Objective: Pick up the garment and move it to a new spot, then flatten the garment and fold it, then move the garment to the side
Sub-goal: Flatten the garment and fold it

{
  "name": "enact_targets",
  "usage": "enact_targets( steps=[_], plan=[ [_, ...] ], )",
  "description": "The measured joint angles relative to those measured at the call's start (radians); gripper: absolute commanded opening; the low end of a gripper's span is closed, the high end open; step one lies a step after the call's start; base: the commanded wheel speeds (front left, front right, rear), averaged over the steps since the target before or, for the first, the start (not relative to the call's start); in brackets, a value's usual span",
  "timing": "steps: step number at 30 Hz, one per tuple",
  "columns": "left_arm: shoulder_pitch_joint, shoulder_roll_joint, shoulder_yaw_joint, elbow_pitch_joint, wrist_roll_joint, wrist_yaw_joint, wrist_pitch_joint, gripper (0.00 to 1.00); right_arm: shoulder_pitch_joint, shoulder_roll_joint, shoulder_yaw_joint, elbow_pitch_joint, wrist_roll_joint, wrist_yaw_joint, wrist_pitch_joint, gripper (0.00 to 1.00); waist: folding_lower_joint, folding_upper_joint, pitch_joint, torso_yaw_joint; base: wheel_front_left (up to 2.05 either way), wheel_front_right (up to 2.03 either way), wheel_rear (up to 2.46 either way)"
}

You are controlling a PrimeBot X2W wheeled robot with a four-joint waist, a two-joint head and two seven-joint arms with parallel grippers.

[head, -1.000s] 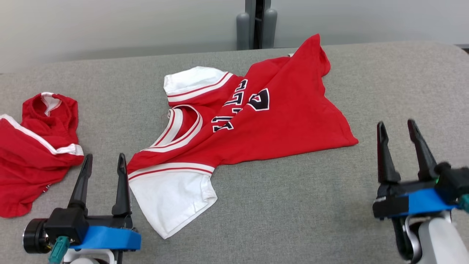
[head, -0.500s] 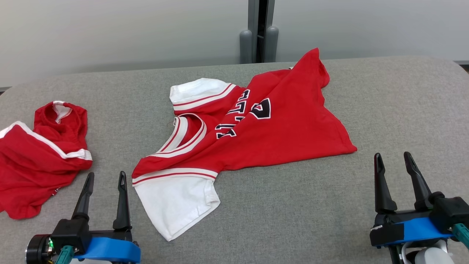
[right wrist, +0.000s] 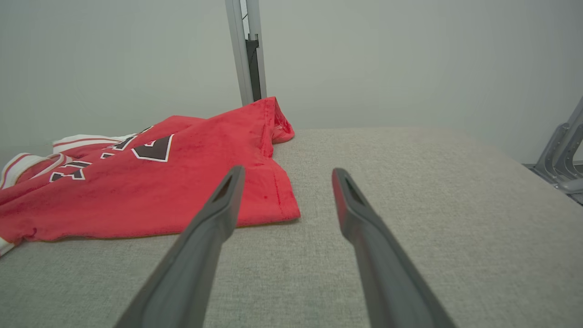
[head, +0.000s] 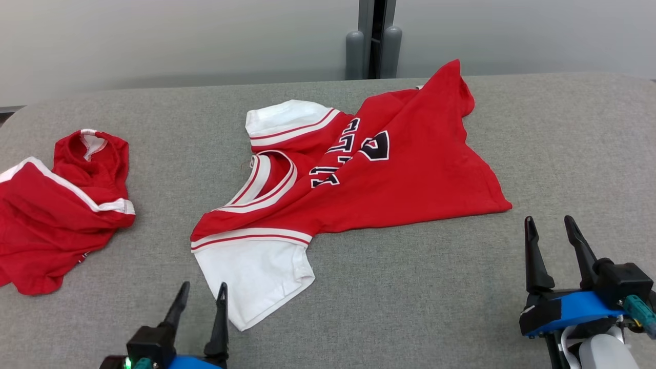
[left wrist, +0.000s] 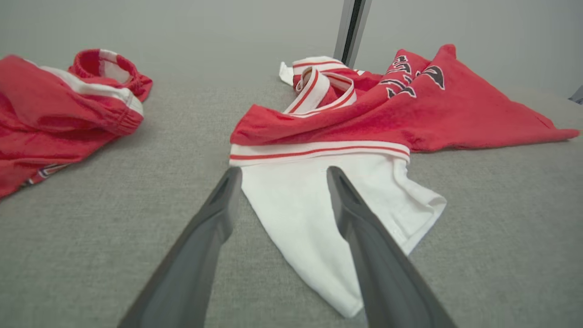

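Observation:
The garment's red body [head: 418,172] is slack and spread out. My right gripper will reach it and grab the near hem corner [head: 505,205], where its edge comes free.
The garment [head: 410,174] is a red jersey with white sleeves and dark lettering, lying crumpled and partly spread across the middle of the grey padded table [head: 410,297]. My left gripper [head: 203,284] stands open at the bottom edge, its fingertips just short of the near white sleeve [head: 251,277]. In the left wrist view the left gripper [left wrist: 283,169] frames that sleeve [left wrist: 296,205], and the jersey's red body [left wrist: 455,114] lies beyond. My right gripper [head: 548,219] is open and holds nothing, right of and nearer than the jersey's hem corner [right wrist: 282,205]; its own view shows the right gripper [right wrist: 287,169] above bare table.
A second red garment with white trim [head: 56,215] lies bunched at the table's left edge, also in the left wrist view [left wrist: 54,114]. A grey post [head: 379,41] stands behind the table's far edge. A metal frame [right wrist: 562,159] sits off the right end.
The head view has shifted. My left gripper has moved right, towards the white sleeve, and sits lower in the picture. The right gripper has dropped back lower. The jersey lies as before.

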Motion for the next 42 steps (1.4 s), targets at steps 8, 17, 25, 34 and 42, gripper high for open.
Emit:
enact_targets(
  steps=[8, 17, 25, 34, 42],
  plan=[
    [-0.008, -0.001, -0.116, 0.139, -0.067, -0.006, 0.0, 1.0, -0.099, -0.028, -0.006, 0.149, -0.033, 0.0, 0.0, 1.0, 0.0, 0.0, 0.04, 0.021, 0.0, 0.0, 0.0],
    [-0.085, 0.001, -0.2, 0.217, -0.174, 0.0, -0.009, 1.0, -0.19, -0.039, 0.004, 0.23, -0.045, 0.0, 0.0, 1.0, 0.0, 0.0, 0.091, 0.039, 0.0, 0.0, 0.0],
    [-0.141, 0.004, -0.263, 0.248, -0.208, 0.011, -0.013, 1.0, -0.254, -0.055, 0.002, 0.358, -0.063, 0.0, 0.0, 1.0, 0.0, 0.0, 0.111, 0.054, 0.0, 0.0, 0.0],
    [-0.153, 0.003, -0.28, 0.229, -0.211, 0.016, -0.012, 1.0, -0.353, -0.079, -0.03, 0.517, -0.092, 0.0, 0.0, 1.0, 0.0, 0.0, 0.131, 0.075, 0.0, 0.0, 0.0],
    [-0.155, 0.002, -0.292, 0.203, -0.21, 0.019, -0.012, 1.0, -0.435, -0.084, -0.033, 0.671, -0.08, 0.0, -0.007, 0.3, 0.0, 0.0, 0.149, 0.095, 0.0, 0.0, 0.0]
  ],
)
